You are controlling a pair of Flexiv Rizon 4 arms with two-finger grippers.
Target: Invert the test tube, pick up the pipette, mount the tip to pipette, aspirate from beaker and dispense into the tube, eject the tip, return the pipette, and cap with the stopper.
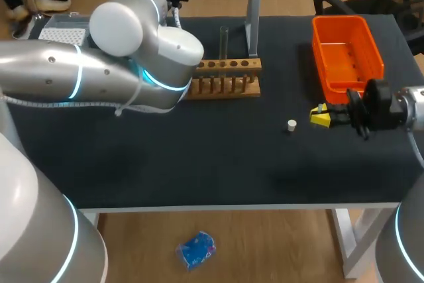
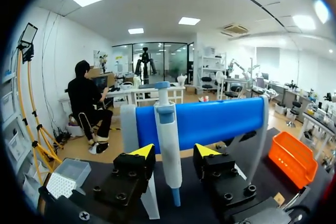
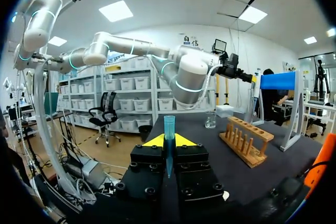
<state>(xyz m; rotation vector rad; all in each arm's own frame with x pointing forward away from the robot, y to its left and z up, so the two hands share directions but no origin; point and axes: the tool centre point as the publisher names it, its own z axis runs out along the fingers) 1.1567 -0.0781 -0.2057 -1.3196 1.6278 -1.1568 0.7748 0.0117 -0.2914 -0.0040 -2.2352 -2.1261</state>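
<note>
The pipette's blue lower end [image 2: 176,196] should stay free to take the pipette tip, so my left gripper needs to grab the pipette by its white body [image 2: 169,153].
The pipette [image 2: 168,129] hangs upright on its blue stand [image 2: 210,121] at the back of the table. My left gripper [image 2: 172,153] is open around it, one finger on each side with a small gap. My right gripper [image 1: 321,116] hovers at the right in front of the orange bin and is shut on a blue pipette tip [image 3: 169,132], which stands upright between its fingers. The test tube [image 1: 223,41] stands upright in the wooden rack [image 1: 225,77]. A white stopper [image 1: 291,124] lies on the mat just left of the right gripper. The beaker [image 3: 210,120] stands to the left of the rack.
An orange bin [image 1: 324,64] sits at the back right. A tip box [image 1: 63,33] is at the back left corner. My left arm [image 1: 132,51] crosses the back left of the table and hides that area in the head view.
</note>
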